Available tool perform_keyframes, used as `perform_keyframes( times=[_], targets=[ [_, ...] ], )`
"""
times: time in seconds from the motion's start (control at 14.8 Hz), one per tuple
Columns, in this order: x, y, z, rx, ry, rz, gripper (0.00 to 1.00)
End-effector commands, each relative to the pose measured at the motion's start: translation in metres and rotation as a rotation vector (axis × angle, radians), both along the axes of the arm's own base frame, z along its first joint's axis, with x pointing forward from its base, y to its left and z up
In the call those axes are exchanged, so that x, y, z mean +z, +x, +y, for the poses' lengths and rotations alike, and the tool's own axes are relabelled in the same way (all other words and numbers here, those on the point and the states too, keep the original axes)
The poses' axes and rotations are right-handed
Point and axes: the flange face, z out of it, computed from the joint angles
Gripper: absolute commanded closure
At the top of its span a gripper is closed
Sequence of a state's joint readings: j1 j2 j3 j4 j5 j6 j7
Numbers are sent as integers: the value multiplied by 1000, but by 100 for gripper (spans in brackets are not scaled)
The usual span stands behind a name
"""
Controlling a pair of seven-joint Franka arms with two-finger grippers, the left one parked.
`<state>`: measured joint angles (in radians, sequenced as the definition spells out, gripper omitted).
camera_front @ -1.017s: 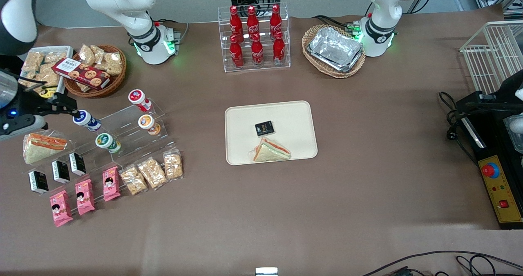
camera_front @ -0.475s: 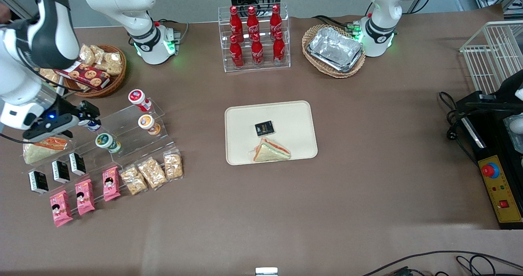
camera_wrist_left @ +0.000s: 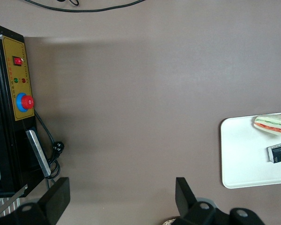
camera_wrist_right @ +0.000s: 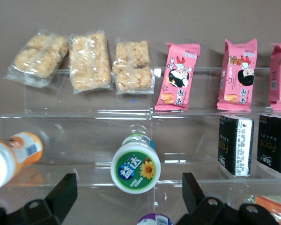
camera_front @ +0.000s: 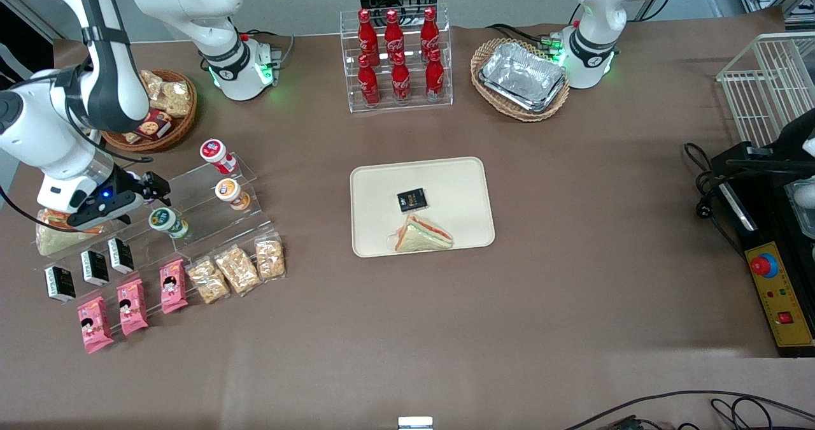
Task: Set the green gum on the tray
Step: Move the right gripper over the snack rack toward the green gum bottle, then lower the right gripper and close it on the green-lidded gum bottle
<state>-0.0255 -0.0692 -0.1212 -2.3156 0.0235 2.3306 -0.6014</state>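
The green gum should next be held by its round sides [camera_front: 172, 224] beside the lid with my right gripper. It can then go on the cream tray [camera_front: 458, 181].
The green gum [camera_front: 167, 221] stands upright on the clear stepped stand [camera_front: 204, 210], lid up. In the right wrist view the green gum [camera_wrist_right: 135, 168] shows its white lid with green print. My right gripper [camera_front: 155, 190] hovers over the stand, a little farther from the front camera than the gum, open and empty. In the right wrist view the gripper [camera_wrist_right: 126, 199] has its fingers [camera_wrist_right: 61, 197] wide apart, with the gum lined up between them, untouched. The cream tray [camera_front: 458, 181] lies mid-table and shows in the left wrist view [camera_wrist_left: 243, 154].
On the tray lie a black packet [camera_front: 412, 199] and a sandwich [camera_front: 423, 234]. The stand also holds an orange-lidded bottle [camera_front: 229, 192], a red-lidded bottle [camera_front: 215, 153], a blue-lidded bottle [camera_wrist_right: 153, 219] under the gripper, black boxes [camera_wrist_right: 235, 144], pink packs [camera_wrist_right: 178, 77] and cracker bags [camera_wrist_right: 89, 61].
My right arm has swung in from the table's edge over the stand. The gripper moved from beside the blue-lidded bottle to over it, closer to the green gum. Nothing else moved.
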Motion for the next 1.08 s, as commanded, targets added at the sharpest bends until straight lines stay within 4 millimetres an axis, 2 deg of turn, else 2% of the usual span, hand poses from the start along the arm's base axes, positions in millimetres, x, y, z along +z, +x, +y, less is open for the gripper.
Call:
perform_keyframes(
  times=[0.0,0.27,0.61,0.68,0.75,0.81,0.88,1.02],
  targets=[
    [-28,-4,-8,-1,-9,-7,0],
    [-59,-18,-7,-12,-12,-24,0],
    [-72,-21,-5,-21,-10,-15,0],
    [-74,-21,-4,-30,-9,-12,7],
    [-74,-21,-2,-43,-7,-10,27],
    [-74,-20,-1,-56,-6,-10,40],
    [-73,-18,0,-71,-4,-11,41],
    [-72,-16,3,-95,-2,-13,51]
  ],
)
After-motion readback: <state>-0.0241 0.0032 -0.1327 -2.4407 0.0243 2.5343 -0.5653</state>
